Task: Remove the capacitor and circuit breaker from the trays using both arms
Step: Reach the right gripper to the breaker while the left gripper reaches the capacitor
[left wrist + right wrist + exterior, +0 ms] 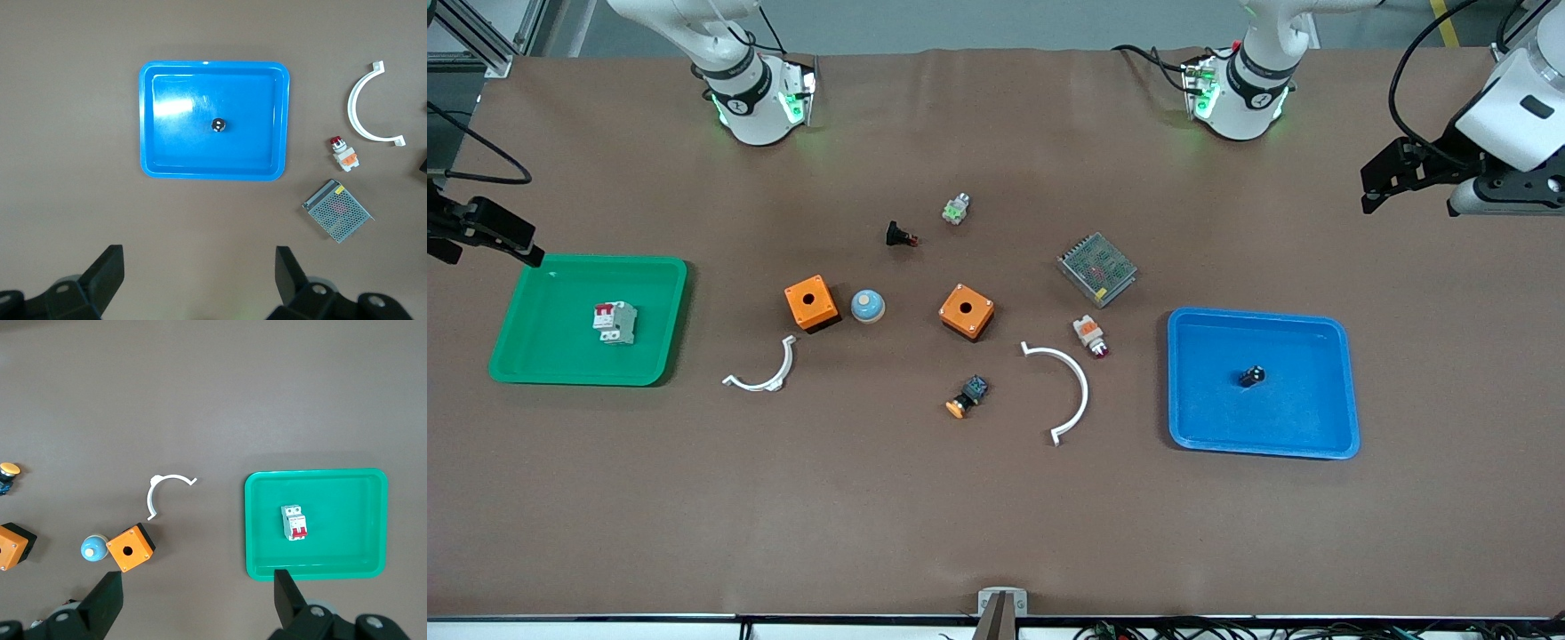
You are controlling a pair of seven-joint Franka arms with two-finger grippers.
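Note:
I should next lift the capacitor out of the blue tray. My left gripper will grab it by its round cylindrical body (1251, 377) (218, 125).
The capacitor (1251, 376), a tiny black cylinder, lies in the blue tray (1325, 351) toward the left arm's end of the table; it also shows in the left wrist view (218, 125). The breaker (615, 322), white-grey with a red switch end, lies in the green tray (560, 356) toward the right arm's end; it also shows in the right wrist view (295, 523). My left gripper (1392, 173) (199, 267) is open and empty, high over bare table beside the blue tray. My right gripper (507, 238) (198, 587) is open and empty, high over the table by the green tray.
Between the trays lie two orange boxes (811, 302) (967, 311), a blue dome (867, 306), two white arcs (765, 378) (1069, 387), a metal mesh unit (1096, 268), an indicator lamp (1090, 334), an orange-capped button (967, 396), a black red-tipped part (901, 236) and a small green-white part (956, 210).

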